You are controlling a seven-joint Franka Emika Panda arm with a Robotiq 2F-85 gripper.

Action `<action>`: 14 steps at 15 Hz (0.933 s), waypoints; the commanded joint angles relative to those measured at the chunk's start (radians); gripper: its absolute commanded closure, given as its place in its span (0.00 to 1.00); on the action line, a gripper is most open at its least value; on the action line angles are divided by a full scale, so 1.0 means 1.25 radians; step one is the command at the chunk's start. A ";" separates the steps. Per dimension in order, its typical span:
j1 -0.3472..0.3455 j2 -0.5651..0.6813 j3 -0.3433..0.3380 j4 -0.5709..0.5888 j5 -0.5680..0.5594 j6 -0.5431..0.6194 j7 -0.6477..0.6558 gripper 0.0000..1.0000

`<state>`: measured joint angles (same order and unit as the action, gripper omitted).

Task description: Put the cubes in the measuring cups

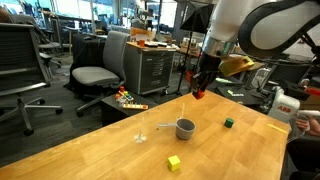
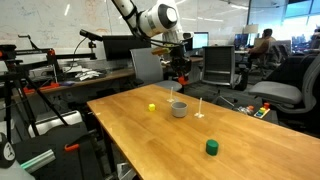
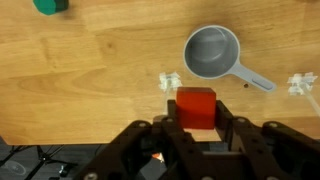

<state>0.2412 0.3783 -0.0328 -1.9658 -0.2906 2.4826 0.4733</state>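
My gripper keeps hold of the red cube for now and should lower it about 12 cm to the grey cup's opening before letting go, since the cube's lower side hangs high above the grey cup's rim.
My gripper (image 3: 197, 112) is shut on the red cube (image 3: 196, 106) and holds it in the air above the wooden table, seen in both exterior views (image 1: 199, 92) (image 2: 181, 82). The grey measuring cup (image 3: 211, 51) with its long handle stands just beyond the held cube; it also shows in both exterior views (image 1: 185, 128) (image 2: 178, 108). Thin upright sticks stand near it. The green block (image 1: 229, 123) (image 2: 212, 147) (image 3: 50, 5) and the yellow cube (image 1: 174, 162) (image 2: 152, 107) lie on the table apart from the cup.
The wooden table (image 1: 120, 150) (image 2: 140, 135) has edges close to the cup. Office chairs (image 1: 95, 75) (image 2: 275, 95), a cabinet (image 1: 155, 65) and desks with monitors stand around it. A person's hand (image 1: 305, 120) is at the table's edge.
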 commanded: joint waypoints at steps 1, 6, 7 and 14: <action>0.022 0.028 -0.001 0.008 -0.008 0.021 0.034 0.86; 0.043 0.102 -0.023 0.026 -0.019 0.027 0.056 0.86; 0.044 0.114 -0.024 0.032 -0.013 0.021 0.054 0.86; 0.062 0.188 -0.052 0.094 -0.013 0.009 0.066 0.86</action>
<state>0.2897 0.5699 -0.0710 -1.9111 -0.3028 2.5045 0.5293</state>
